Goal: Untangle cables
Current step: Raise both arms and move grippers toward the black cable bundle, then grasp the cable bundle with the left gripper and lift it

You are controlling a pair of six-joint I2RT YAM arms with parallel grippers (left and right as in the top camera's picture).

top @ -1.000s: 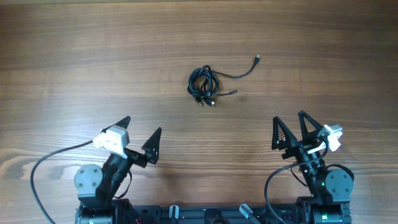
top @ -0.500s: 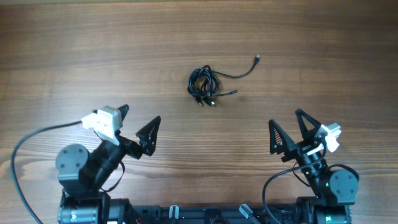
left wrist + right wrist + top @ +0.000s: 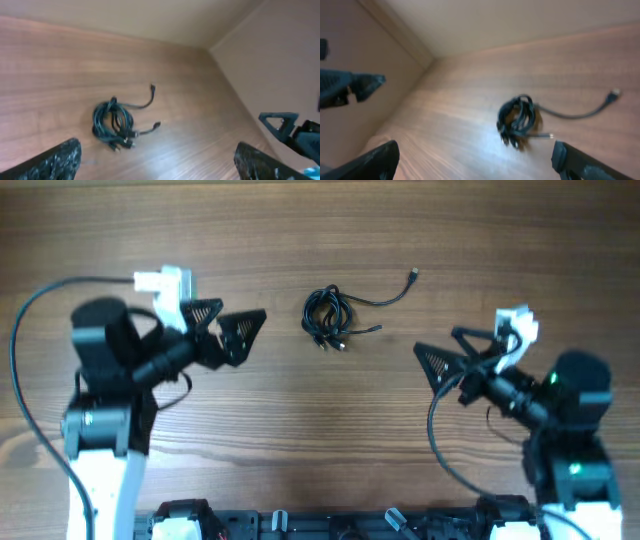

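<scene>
My left gripper should next grab the coil's side point(image 3: 310, 312) point(image 3: 98, 121) opposite the coil's loose end to untangle the cables, and leave that end for my right gripper.
The cables point(image 3: 330, 318) are a small tangled coil of thin black cords on the wooden table point(image 3: 320, 410), with one loose end curving right to a plug point(image 3: 413, 275). They also show in the left wrist view point(image 3: 115, 122) and the right wrist view point(image 3: 518, 119). My left gripper point(image 3: 233, 328) is open and empty, to the left of the coil. My right gripper point(image 3: 455, 350) is open and empty, to the right of the coil and lower. Neither touches the cables.
Thick black wires loop from both white arms: one arcs at the left point(image 3: 40, 300), one hangs at the right point(image 3: 440, 450). The arm bases sit along the table's near edge point(image 3: 320, 525).
Both arms have risen from the near edge and swung forward toward the coil. The left gripper moved up and right, the right gripper up and left. The cables have not moved.
</scene>
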